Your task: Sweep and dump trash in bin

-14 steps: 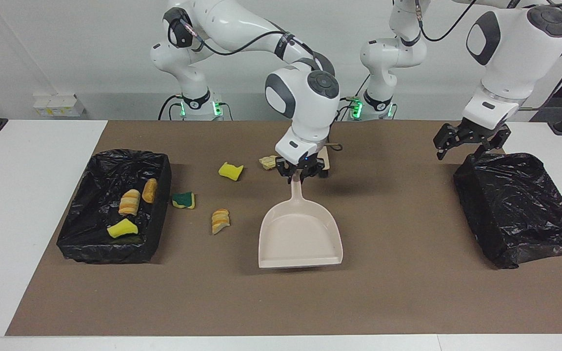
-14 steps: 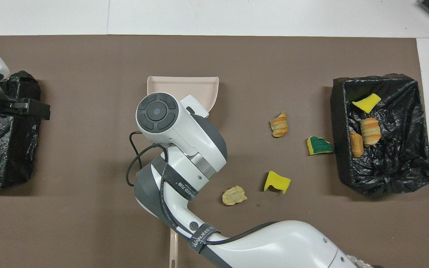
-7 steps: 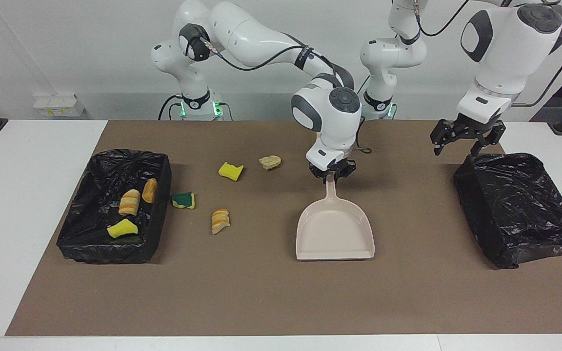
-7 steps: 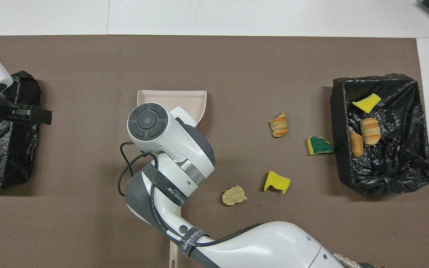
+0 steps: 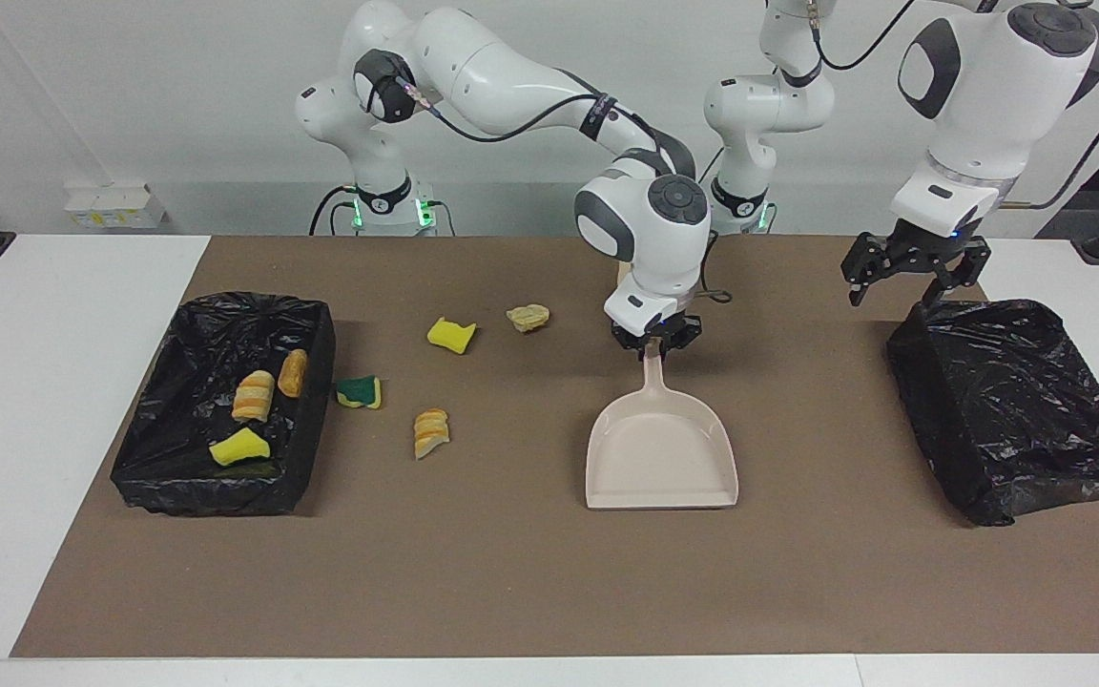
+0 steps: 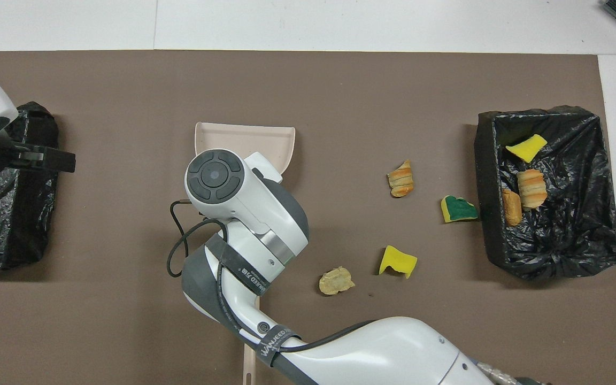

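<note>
The beige dustpan (image 6: 248,138) has its pan down on the brown mat, so it would lie flat. My right gripper should open now.
My right gripper (image 5: 654,343) is shut on the handle of the beige dustpan (image 5: 661,458) at mid-table; the pan's mouth points away from the robots. Loose trash lies on the mat toward the right arm's end: a yellow sponge (image 5: 451,335), a tan chunk (image 5: 528,317), a green-and-yellow sponge (image 5: 359,392) and a striped bread piece (image 5: 431,431). The black-lined bin (image 5: 316,334) there holds two bread pieces (image 5: 254,396) and a yellow sponge (image 5: 238,447). My left gripper (image 5: 907,286) hangs open over the mid-table-side edge of a second black bin (image 5: 1007,401).
A beige handle (image 6: 249,363) pokes out from under the right arm, nearer to the robots than the dustpan (image 6: 244,140). The brown mat (image 5: 511,572) covers most of the white table. The trash-filled bin (image 6: 485,176) stands close beside the green sponge (image 6: 457,209).
My right gripper has carried the dustpan sideways toward the left arm's end of the table, most of it in the first half second. The left gripper shifted slightly. The trash has not moved.
</note>
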`<state>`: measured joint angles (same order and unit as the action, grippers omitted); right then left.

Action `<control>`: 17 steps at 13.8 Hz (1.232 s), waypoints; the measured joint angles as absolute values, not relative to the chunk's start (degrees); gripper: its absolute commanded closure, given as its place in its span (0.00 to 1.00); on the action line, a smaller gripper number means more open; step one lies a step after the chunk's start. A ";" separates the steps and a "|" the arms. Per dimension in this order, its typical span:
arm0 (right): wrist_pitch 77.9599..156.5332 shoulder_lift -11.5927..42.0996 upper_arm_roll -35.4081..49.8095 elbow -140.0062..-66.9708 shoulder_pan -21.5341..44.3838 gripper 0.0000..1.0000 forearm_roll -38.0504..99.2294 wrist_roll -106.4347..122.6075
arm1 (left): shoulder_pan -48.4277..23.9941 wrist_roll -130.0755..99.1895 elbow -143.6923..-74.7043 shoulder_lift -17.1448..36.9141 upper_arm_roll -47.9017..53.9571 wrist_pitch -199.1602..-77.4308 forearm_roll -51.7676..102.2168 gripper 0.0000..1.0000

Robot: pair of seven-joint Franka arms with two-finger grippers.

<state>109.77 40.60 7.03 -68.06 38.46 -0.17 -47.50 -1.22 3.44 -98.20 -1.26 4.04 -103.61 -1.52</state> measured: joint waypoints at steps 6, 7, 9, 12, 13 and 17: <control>110.49 40.17 6.90 -68.62 38.16 0.57 -0.19 -47.50 | -1.05 3.44 -98.22 -0.63 3.55 -106.23 0.48 0.00; 110.49 39.80 6.89 -68.62 37.87 0.57 -0.19 -47.50 | -1.04 3.44 -98.23 -0.30 3.49 -106.55 0.59 0.00; 110.49 38.80 6.69 -68.61 37.37 0.57 -0.26 -47.50 | -1.04 3.44 -98.25 0.54 3.48 -107.52 0.73 0.00; 110.48 35.97 6.08 -68.57 34.98 0.54 -2.39 -45.76 | -1.10 3.44 -98.47 2.59 3.58 -110.10 0.80 0.00; 110.37 34.25 6.02 -68.89 32.77 0.48 -2.73 -43.89 | -1.18 3.42 -98.63 3.57 3.73 -111.27 0.85 0.00; 109.29 23.03 6.09 -76.63 21.92 0.00 -2.73 -32.76 | -4.54 1.00 -99.34 8.62 4.25 -115.92 1.21 0.00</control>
